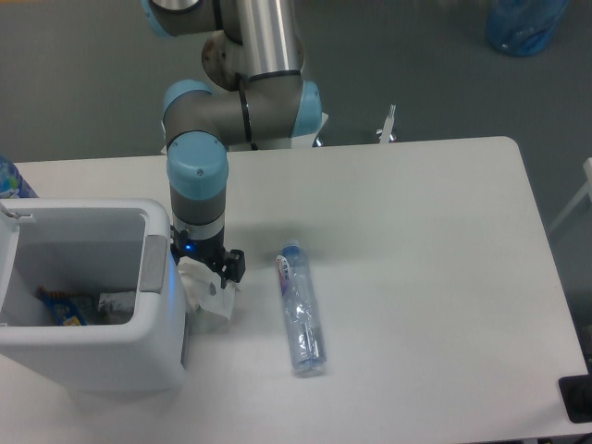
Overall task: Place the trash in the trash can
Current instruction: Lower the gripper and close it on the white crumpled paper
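Note:
I need to pick up the white paper bag by its crumpled corner (218, 282) next, to put it in the trash can.
The trash is two pieces. A crumpled white paper bag (209, 303) lies against the right wall of the trash can (111, 356), a white bin with a grey side panel. A slim clear plastic bottle (301, 314) with a purple-red label lies on the table just right of the bag. My gripper (207, 265) points straight down onto the top of the paper bag. Its fingers stand apart on either side of the bag's upper folds. The left finger is partly hidden beside the bin.
Coloured wrappers (65, 307) lie on the bin's floor. A blue bottle top (11, 180) shows at the far left edge. A blue bag (523, 23) lies on the floor at the top right. A black object (578, 398) sits by the table's front right corner.

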